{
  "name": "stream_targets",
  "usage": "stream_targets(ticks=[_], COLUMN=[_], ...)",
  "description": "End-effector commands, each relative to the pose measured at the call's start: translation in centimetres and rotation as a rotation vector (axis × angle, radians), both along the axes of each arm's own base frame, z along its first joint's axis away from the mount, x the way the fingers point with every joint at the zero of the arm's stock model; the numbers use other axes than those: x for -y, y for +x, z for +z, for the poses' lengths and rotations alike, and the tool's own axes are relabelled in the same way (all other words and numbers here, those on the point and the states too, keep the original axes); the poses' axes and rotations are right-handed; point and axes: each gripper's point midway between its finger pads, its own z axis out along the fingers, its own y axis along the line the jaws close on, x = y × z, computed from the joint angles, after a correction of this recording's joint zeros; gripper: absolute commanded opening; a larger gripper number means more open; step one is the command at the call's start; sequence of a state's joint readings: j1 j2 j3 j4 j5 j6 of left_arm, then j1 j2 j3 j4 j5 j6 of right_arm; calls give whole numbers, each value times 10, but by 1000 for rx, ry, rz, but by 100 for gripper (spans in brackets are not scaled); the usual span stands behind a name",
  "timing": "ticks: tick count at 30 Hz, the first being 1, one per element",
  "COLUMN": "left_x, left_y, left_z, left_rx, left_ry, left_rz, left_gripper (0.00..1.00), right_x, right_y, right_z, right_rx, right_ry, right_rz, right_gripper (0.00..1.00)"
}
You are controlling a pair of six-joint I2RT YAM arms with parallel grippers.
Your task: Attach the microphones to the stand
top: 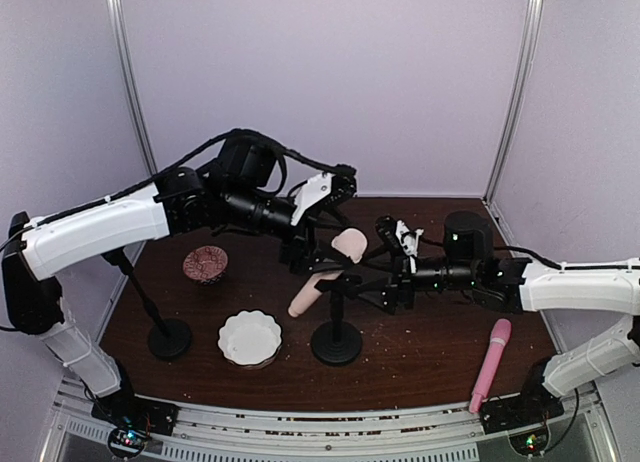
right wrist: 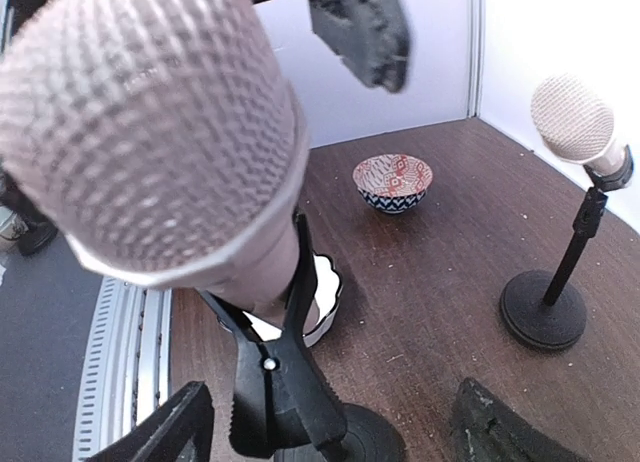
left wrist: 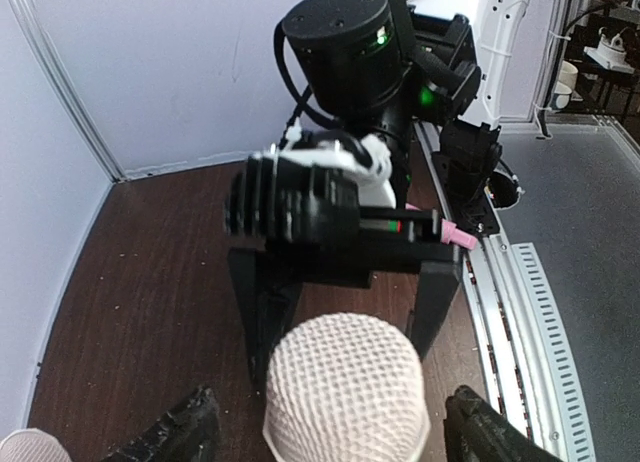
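The left gripper grabs below the cream-peach microphone's mesh head point(top: 350, 244) point(left wrist: 345, 392) next to move the microphone and stand together, as the handle already sits in the stand's clip.
A cream-peach microphone point(top: 322, 282) leans in the spring clip point(right wrist: 285, 377) of the middle stand point(top: 337, 344). Its mesh head point(left wrist: 345, 392) sits between the wide-apart fingers of my open left gripper point(left wrist: 335, 434), with a gap on each side. My right gripper point(right wrist: 330, 434) is open, with its fingers on either side of the clip and apart from it. A second cream microphone point(right wrist: 572, 122) stands in the back stand point(right wrist: 545, 310). The pink microphone point(top: 490, 367) lies on the table at the front right.
A patterned bowl point(top: 205, 264) and a white fluted bowl point(top: 250, 338) sit left of the middle stand. The left stand's base point(top: 170, 339) is by the white bowl. Pale walls close in the table on three sides.
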State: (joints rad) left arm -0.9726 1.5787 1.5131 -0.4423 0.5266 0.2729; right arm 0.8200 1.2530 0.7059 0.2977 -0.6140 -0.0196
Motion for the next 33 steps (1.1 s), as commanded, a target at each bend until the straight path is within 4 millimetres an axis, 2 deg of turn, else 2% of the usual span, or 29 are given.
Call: stream_targets(ticks=[1,4,8,11,14,18,27,30,33], left_x=[-25,-34,-34,-28,-22,-18,-17,-11,1], left_y=[-7,-10,-13,-10,-5,1,1,5,22], left_z=[22,2,-25,-41,-49,-59,-71,-64,-50], left_rx=[104,88,44,20,14,-2,-25,-31,-43], left_ry=[-41,8,57,85,103,130,170,163,148], left_rz=[27,28,9,-3,-4,-16,-48,-44,29], left_gripper=[82,83,83,81,79,70,44,37,29], right_x=[21,36,49,52,48,42,42,45,54], right_y=[-2,-11,-19,-21,-24,-29,-31,-31,-22], right_z=[9,7,6,2,-1,-6,-6,-4,-3], right_rx=[-39,-38,-37,-42,-67,-87,-89,-95,-104], right_ry=[10,8,-2,-6,-14,-36,-32,-25,-27], right_rz=[-93,-121,-141,-145,-120,-87,-83,-103,-188], right_gripper=[83,84,84,84,84,84,84,84,83])
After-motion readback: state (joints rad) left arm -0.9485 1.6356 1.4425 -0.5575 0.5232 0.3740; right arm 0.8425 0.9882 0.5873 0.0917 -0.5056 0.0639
